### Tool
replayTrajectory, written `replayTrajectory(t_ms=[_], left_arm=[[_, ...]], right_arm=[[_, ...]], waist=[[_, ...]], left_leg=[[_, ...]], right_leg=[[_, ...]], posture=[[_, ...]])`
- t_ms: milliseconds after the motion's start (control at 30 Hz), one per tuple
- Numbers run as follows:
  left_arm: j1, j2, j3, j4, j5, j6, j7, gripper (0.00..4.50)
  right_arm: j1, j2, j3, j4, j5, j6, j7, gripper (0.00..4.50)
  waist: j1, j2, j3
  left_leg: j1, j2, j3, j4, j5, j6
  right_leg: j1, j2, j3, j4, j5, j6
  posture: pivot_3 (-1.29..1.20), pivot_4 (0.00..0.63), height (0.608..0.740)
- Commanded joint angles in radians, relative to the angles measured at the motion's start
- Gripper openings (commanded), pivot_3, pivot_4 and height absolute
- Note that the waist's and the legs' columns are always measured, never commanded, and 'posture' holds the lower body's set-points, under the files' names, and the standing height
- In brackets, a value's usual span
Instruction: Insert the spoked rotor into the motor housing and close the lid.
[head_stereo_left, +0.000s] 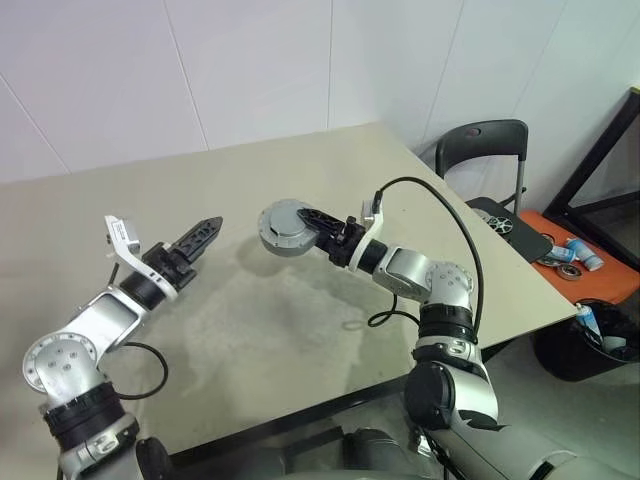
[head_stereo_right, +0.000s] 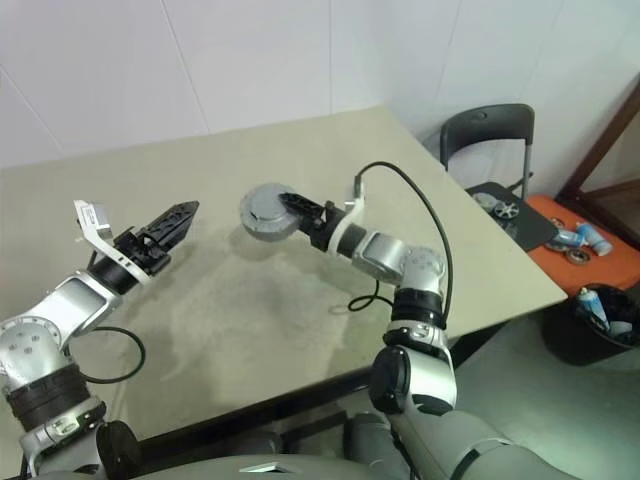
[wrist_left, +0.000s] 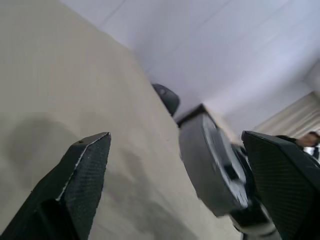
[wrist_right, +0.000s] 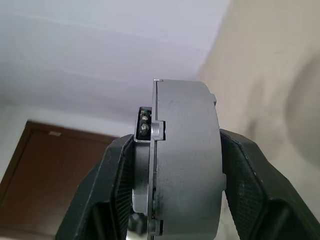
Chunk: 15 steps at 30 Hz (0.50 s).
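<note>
The motor housing's side (head_stereo_left: 281, 248) (wrist_left: 198, 165) curves round, so I should next use my left gripper to grab the motor housing across its two flat sides.
My right gripper (head_stereo_left: 300, 226) is shut on the round grey motor housing (wrist_right: 187, 150) and holds it in the air above the beige table (head_stereo_left: 250, 330). The lid (wrist_right: 153, 150), a thin grey disc, sits flush against one face of the housing; the black fingers (wrist_right: 250, 180) clamp the stack from both flat sides. The spoked rotor is on the black chair's seat beside the table. My left gripper (head_stereo_left: 203, 234) hovers apart to the left of the housing, pointing toward it. In the left wrist view its fingers (wrist_left: 85, 170) stand wide open and empty, with the housing (wrist_left: 200, 160) beyond them.
A black cable (head_stereo_left: 385, 318) lies on the table under my right arm. Off the table's right edge stand a black chair (head_stereo_left: 480, 150) with the spoked rotor on its seat, an orange surface (head_stereo_left: 600, 265) with bottles, and a dark bin (head_stereo_left: 585, 340).
</note>
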<state>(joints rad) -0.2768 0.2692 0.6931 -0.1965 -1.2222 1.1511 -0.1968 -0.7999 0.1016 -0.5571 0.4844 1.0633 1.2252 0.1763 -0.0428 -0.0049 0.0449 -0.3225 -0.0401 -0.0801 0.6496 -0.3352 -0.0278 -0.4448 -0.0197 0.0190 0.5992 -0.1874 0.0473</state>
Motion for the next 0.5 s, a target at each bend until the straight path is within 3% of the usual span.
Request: replayTrajectory(t_ms=[33, 333, 500], left_arm=[[0.016, -0.022, -0.026, -0.042, -0.066, -0.039, 0.055, 4.48], [-0.007, -0.081, -0.191, -0.073, -0.183, -0.09, 0.075, 4.48], [-0.009, -0.079, -0.276, -0.011, -0.155, -0.103, 0.062, 4.48]], right_arm=[[-0.055, -0.008, 0.002, 0.002, 0.047, -0.006, 0.042, 2.19], [-0.06, -0.013, 0.021, 0.013, 0.045, -0.011, 0.044, 2.19], [-0.062, -0.017, 0.029, 0.014, 0.042, -0.019, 0.044, 2.19]], waist=[[0.002, 0.0, 0.0], [0.001, 0.0, 0.0], [0.0, 0.0, 0.0]], left_leg=[[0.0, 0.0, 0.0, 0.0, 0.0, 0.0], [0.0, 0.0, 0.0, 0.001, 0.0, 0.0], [0.0, 0.0, 0.001, 0.002, 0.0, 0.0]], right_leg=[[0.0, 0.0, 0.0, 0.0, 0.0, 0.0], [0.001, 0.001, 0.0, 0.0, 0.001, -0.001], [0.001, 0.002, 0.0, 0.0, 0.001, -0.001]], posture=[[0.0, 0.0, 0.74], [0.0, 0.0, 0.74], [0.0, 0.0, 0.74]])
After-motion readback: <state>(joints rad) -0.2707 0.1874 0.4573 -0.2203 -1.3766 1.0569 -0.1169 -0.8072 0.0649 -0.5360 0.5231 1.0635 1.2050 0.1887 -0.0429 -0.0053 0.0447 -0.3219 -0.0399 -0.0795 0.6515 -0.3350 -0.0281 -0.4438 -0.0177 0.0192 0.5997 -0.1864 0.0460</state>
